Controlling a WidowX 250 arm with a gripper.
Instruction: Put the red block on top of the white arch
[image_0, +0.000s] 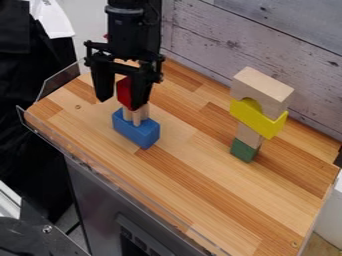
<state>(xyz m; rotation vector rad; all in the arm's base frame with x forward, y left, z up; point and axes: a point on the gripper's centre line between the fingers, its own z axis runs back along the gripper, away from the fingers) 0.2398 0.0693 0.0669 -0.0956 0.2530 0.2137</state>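
Note:
My gripper needs to grab the opposite sides of the red block next, to set it on top of the pale arch.
The gripper hangs at the upper left, open, its fingers parted about the red block. A narrow strip of wood shows between the left finger and the block, while the right finger covers part of the block. Below the red block are light wooden posts, which stand on a blue block. On the right, the pale arch tops another stack, its curved opening facing down. Under it are a yellow notched block, a plain wooden block and a green block.
Both stacks stand on a striped wooden tabletop. Clear plastic edging runs along its left side. A grey plank wall rises behind the right stack.

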